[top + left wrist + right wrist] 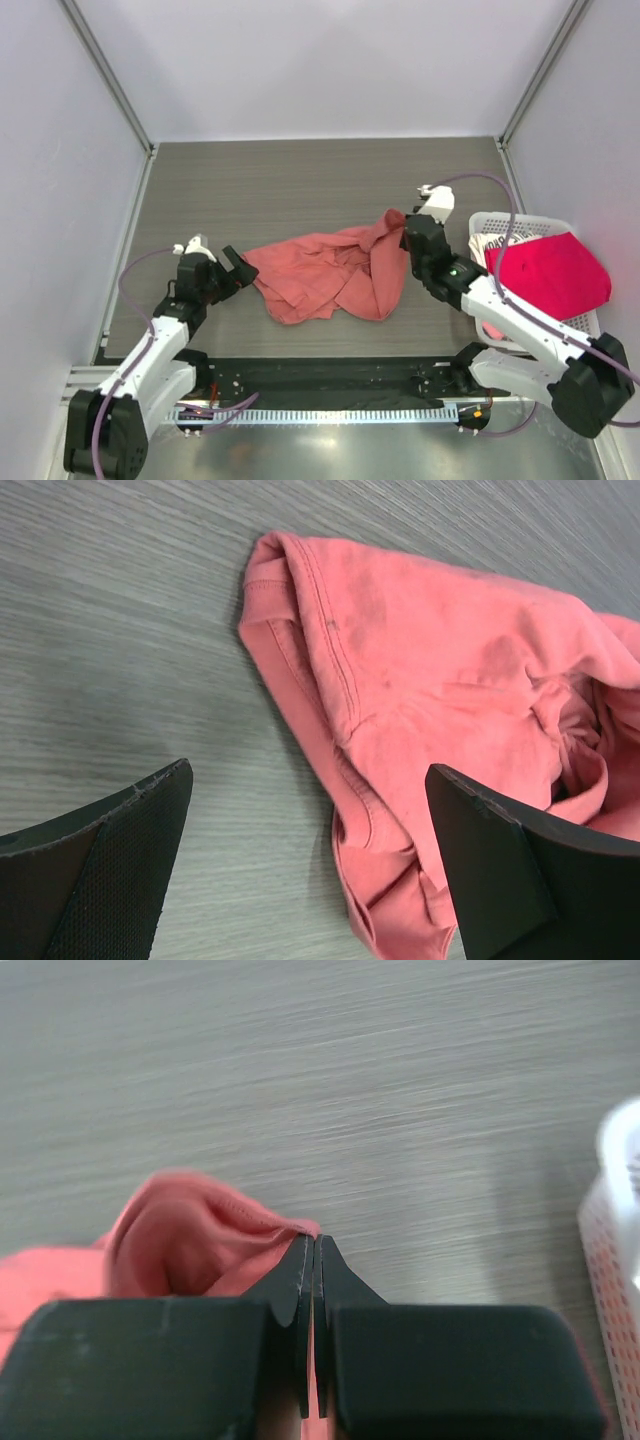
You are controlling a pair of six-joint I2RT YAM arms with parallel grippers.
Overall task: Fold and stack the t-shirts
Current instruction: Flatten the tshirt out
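My left gripper's fingertips are above bare table on one side and creased salmon cloth on the other in the left wrist view, so my left gripper needs to move about 6 cm to the right and about 5 cm outward before it closes on the hem.
A salmon-coral t-shirt (325,270) lies crumpled on the grey table's middle. My right gripper (405,228) is shut on its right edge; in the right wrist view the jaws (313,1245) pinch a fold of the salmon cloth (190,1235), lifted a little. My left gripper (238,268) is open at the shirt's left edge; in the left wrist view the shirt's hem (350,770) lies between the spread fingers (120,850). A crimson-pink t-shirt (555,275) lies in the white basket (575,228) over a white t-shirt with dark lettering (490,247).
The white lattice basket stands at the table's right side, close to my right arm; its corner shows in the right wrist view (615,1220). White enclosure walls surround the table. A metal rail (320,415) runs along the near edge.
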